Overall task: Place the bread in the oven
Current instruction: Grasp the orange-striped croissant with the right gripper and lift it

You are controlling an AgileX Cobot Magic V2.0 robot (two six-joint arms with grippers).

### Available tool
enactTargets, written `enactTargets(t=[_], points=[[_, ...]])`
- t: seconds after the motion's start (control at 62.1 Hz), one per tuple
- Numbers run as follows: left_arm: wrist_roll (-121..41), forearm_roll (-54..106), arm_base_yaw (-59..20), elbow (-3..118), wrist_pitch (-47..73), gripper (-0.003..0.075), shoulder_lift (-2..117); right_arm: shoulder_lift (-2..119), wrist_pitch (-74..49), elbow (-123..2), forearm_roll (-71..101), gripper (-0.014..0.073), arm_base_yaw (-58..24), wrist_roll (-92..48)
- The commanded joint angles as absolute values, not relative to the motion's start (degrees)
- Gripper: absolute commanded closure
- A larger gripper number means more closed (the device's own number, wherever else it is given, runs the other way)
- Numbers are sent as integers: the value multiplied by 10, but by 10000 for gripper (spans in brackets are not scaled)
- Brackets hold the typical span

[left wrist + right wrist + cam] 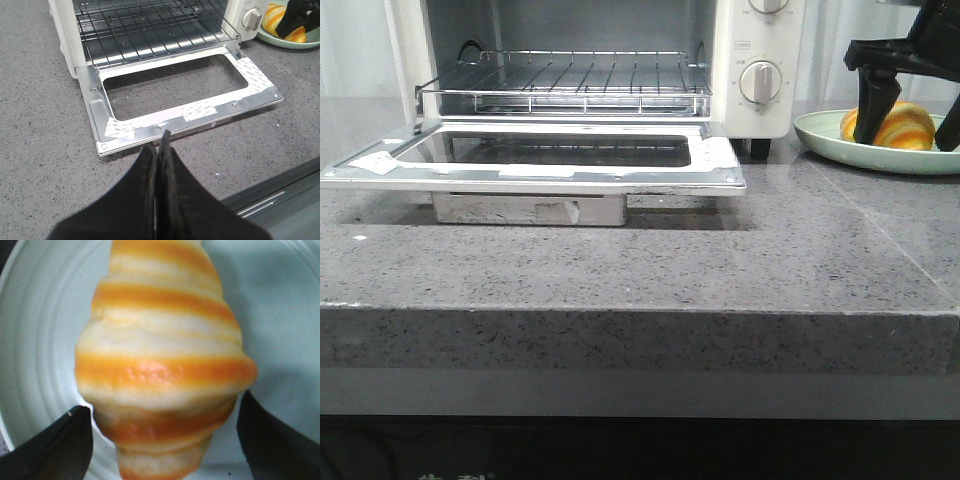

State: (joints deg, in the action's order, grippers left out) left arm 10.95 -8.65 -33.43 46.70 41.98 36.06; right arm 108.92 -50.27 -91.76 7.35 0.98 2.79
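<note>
The bread (910, 122) is between my right gripper's fingers, which are close over the green plate (820, 135), so they would catch it if they closed now. My right gripper should close.
The bread (910, 122), golden-orange with pale stripes, lies on a pale green plate (820, 135) to the right of the white oven (732, 60). The oven door (720, 160) lies open flat, and the wire rack (570, 85) is bare. My right gripper (908, 140) is open, its fingers down on either side of the bread. In the right wrist view the bread (165, 355) fills the frame between the fingers (55, 445), with gaps on both sides. My left gripper (161, 145) is shut and empty, above the counter in front of the door (165, 117). It is out of the front view.
The oven stands at the back of a grey speckled counter (620, 260), whose front edge drops off near me. The open door (250, 75) sticks out toward that edge. Round dials (760, 82) are on the oven's right panel. The plate (280, 42) sits close beside the oven.
</note>
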Motion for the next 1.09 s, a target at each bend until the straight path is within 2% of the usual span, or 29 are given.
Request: enactTargets(t=[0.0, 0.064, 0.081, 0.129, 0.177, 0.258, 0.66, 0.95, 1.079], points=[[114, -90, -336, 482, 379, 738, 360, 1061, -489, -938, 79, 64, 10, 25], [114, -90, -336, 482, 379, 738, 360, 1061, -490, -938, 79, 175, 10, 25], [114, -90, -336, 482, 379, 738, 360, 1061, -491, -938, 79, 237, 10, 25], [114, -90, -336, 482, 379, 738, 360, 1061, -492, -938, 79, 321, 10, 25], [114, -90, -336, 482, 379, 738, 360, 1061, -492, -938, 79, 388, 10, 25], [114, -90, -336, 482, 379, 738, 360, 1061, -494, -941, 79, 437, 10, 25], [114, -90, -336, 482, 379, 738, 360, 1002, -511, -940, 69, 442, 10, 12], [114, -90, -336, 482, 379, 738, 360, 867, -472, -809, 69, 442, 9, 11], [114, -90, -336, 482, 379, 738, 360, 808, -498, -764, 72, 442, 9, 11]])
